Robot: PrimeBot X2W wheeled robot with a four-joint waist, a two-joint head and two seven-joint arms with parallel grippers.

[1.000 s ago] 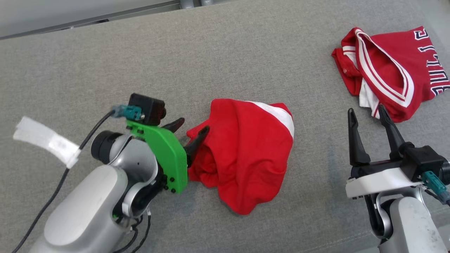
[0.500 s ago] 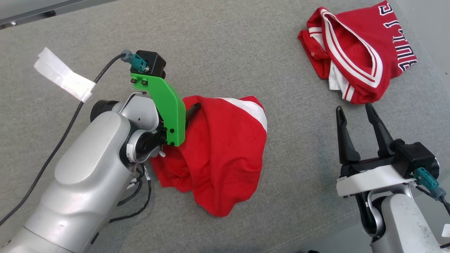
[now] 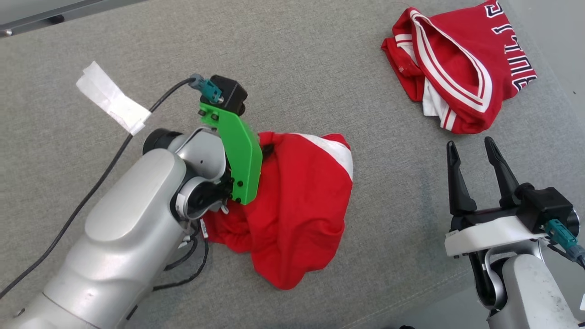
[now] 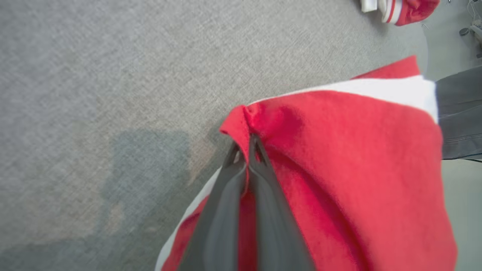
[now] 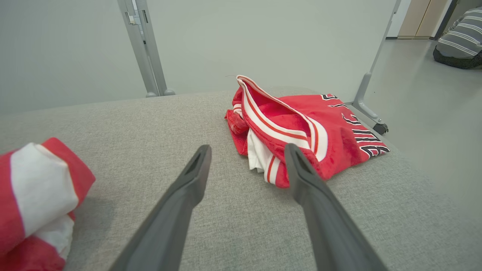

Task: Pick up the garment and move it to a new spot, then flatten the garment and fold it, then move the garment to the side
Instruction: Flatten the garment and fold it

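Next, the right gripper grabs the garment's white-banded corner (image 3: 335, 151), since it stands up while the crumpled red cloth (image 3: 296, 230) lies slack.
A crumpled red garment (image 3: 301, 205) with a white band lies in the middle of the grey padded surface (image 3: 320, 59). My left gripper (image 3: 267, 148) is shut on a fold at the garment's upper left edge. In the left wrist view the two dark fingers (image 4: 263, 180) press together on a pinch of red cloth (image 4: 339, 150). My right gripper (image 3: 470, 145) stands open at the lower right, apart from the garment, nothing between its fingers (image 5: 188, 188). The garment's white-banded end (image 5: 37, 188) shows at the left of the right wrist view.
A second red jersey (image 3: 457, 77) with white trim and lettering lies bunched at the far right corner (image 5: 301, 128). A white tape tag (image 3: 112, 98) hangs on the left arm's cable. The surface's right edge (image 3: 548, 105) runs close beside the jersey.
The head view has shifted. My left gripper went from open beside the garment's left edge to shut on a fold of it. The right gripper stays open.
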